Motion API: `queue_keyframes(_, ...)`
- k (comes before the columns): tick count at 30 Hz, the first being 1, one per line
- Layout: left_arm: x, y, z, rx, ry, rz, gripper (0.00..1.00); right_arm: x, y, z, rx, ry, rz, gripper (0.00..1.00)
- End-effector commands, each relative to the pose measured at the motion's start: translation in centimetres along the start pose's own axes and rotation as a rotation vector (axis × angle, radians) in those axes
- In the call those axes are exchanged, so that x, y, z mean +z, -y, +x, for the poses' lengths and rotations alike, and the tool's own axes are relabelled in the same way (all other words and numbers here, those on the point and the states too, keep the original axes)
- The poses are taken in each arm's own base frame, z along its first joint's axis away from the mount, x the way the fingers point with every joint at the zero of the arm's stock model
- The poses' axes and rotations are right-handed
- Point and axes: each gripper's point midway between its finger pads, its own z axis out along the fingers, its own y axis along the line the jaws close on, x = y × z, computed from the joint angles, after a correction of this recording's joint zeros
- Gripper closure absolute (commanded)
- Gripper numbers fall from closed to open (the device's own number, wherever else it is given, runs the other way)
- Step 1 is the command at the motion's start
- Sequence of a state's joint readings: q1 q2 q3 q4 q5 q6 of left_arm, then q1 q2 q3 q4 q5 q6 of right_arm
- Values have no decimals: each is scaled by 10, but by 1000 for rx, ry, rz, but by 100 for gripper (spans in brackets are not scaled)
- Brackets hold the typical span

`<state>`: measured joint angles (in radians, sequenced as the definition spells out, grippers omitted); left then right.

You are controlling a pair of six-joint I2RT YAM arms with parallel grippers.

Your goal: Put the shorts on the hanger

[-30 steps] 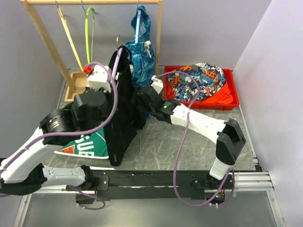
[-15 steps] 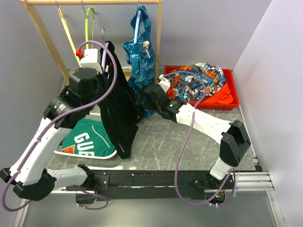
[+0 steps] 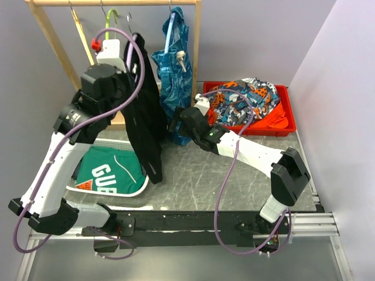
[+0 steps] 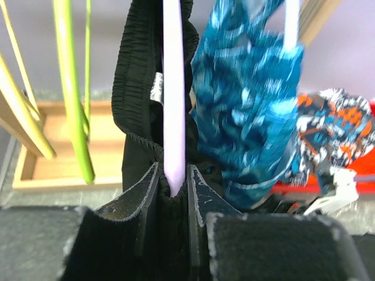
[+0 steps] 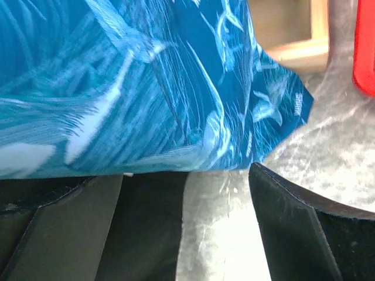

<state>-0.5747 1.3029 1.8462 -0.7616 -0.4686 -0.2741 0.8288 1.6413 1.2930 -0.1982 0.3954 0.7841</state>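
Observation:
The lavender hanger (image 4: 174, 88) would drop if I opened my left gripper now, so my left gripper should keep hold of it and move about 10 cm outward first, until the hanger's metal hook reaches the rack's top bar.
My left gripper (image 3: 130, 55) is raised high beside the wooden rack and is shut on the lavender hanger (image 4: 174, 88), whose bar stands upright between the jaws. The hanger's metal hook (image 3: 128, 19) is just below the top rail. The black shorts (image 3: 146, 123) are draped over the hanger and hang long and floppy, their gathered waistband (image 4: 137, 88) behind the bar. My right gripper (image 3: 176, 126) is low by the hem of the hanging teal garment (image 5: 117, 88). It is open (image 5: 181, 193) with nothing between its fingers.
On the wooden rail (image 3: 111, 3) hang a yellow hanger (image 3: 88, 47), a lime-green hanger (image 3: 109, 26) and the teal garment (image 3: 173, 64). A red bin (image 3: 281, 91) of orange-and-blue clothes (image 3: 246, 99) stands at the back right. A green shirt (image 3: 114, 170) lies front left.
My left arm has lifted the hanger and shorts up and to the left, towards the rail. The shorts' hem has swung back, clear of the table. The right gripper has stayed open by the teal garment.

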Motion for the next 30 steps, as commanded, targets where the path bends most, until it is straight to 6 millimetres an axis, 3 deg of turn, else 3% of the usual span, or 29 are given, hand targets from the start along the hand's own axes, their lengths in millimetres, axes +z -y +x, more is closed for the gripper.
queue_keyframes(1,-22,-7,-81,-51,241,-11,99,3,-13,-28,12,119,-45,5)
queue_keyframes(6,-19,-5,-90,-26,285,0,99,10,-8,-28,21,146,-22,6)
queue_keyframes(12,0,4,-89,-23,300,35,99,13,2,-24,25,144,15,6)
queue_keyframes(23,23,-9,-87,-15,281,70,99,-2,0,-24,49,128,-33,6)
queue_keyframes(30,32,-4,-92,-17,283,91,99,-12,-5,-31,50,135,-62,6)
